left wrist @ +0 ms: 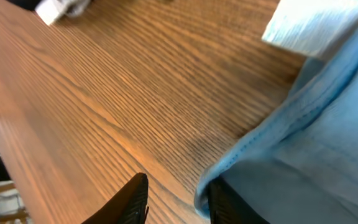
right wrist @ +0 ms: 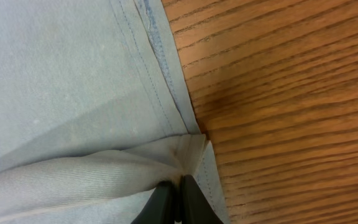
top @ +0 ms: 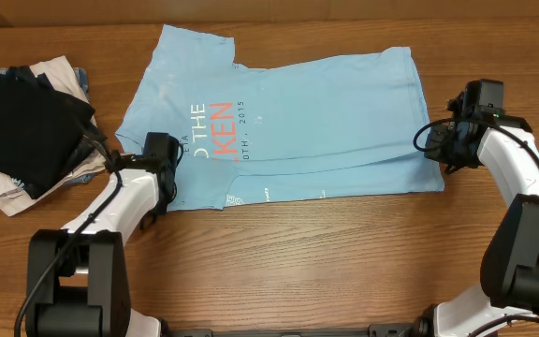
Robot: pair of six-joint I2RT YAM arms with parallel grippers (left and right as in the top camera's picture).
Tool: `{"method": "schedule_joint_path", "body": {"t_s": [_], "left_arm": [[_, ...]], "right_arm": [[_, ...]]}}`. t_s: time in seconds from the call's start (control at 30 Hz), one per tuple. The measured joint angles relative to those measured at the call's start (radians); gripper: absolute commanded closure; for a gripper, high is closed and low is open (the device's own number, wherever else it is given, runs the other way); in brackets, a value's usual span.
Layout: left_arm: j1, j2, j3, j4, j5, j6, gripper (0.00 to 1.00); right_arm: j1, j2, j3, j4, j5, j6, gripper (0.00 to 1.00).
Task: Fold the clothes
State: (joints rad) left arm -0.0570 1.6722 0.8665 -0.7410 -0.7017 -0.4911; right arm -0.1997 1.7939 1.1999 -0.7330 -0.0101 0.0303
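The pinched fold rests on the flat shirt and the shirt's hems are nearly aligned, so it is now time for my right gripper to open.
The light sky-blue T-shirt lies flat across the table's middle, with white and orange-red lettering near its left part. Its near long edge is folded over into a strip. My left gripper is at the shirt's left edge. In the left wrist view its jaws are open, with one finger on the wood and the shirt's hemmed edge draped over the other. My right gripper is at the shirt's right edge. In the right wrist view its jaws are shut on a pinched fold of the shirt.
A stack of folded garments sits at the far left, with a black one on top of white and beige ones. Bare wooden tabletop runs along the front.
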Motion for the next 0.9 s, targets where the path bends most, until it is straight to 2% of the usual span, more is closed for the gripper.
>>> {"method": "schedule_joint_path", "body": {"t_s": [0.17, 0.27, 0.3, 0.37, 0.7, 0.9], "left_arm": [[0.044, 0.0, -0.039, 0.032, 0.034, 0.0, 0.52], [0.064, 0.0, -0.042, 0.035, 0.04, -0.003, 0.49], [0.067, 0.0, -0.042, 0.036, 0.041, -0.003, 0.49], [0.071, 0.0, -0.042, 0.035, 0.05, 0.001, 0.48], [0.071, 0.0, 0.012, -0.072, 0.097, 0.02, 0.47], [0.071, 0.0, 0.093, -0.1, 0.115, 0.021, 0.45]], "right_arm": [[0.0, 0.0, 0.0, 0.0, -0.001, 0.0, 0.94], [0.0, 0.0, 0.0, 0.0, 0.0, 0.0, 0.94], [0.0, 0.0, 0.0, -0.001, 0.0, 0.0, 0.94], [0.0, 0.0, 0.0, -0.003, 0.0, 0.0, 0.83], [0.0, 0.0, 0.0, -0.017, 0.0, 0.002, 0.8], [0.0, 0.0, -0.001, 0.038, 0.0, 0.002, 0.72]]}}
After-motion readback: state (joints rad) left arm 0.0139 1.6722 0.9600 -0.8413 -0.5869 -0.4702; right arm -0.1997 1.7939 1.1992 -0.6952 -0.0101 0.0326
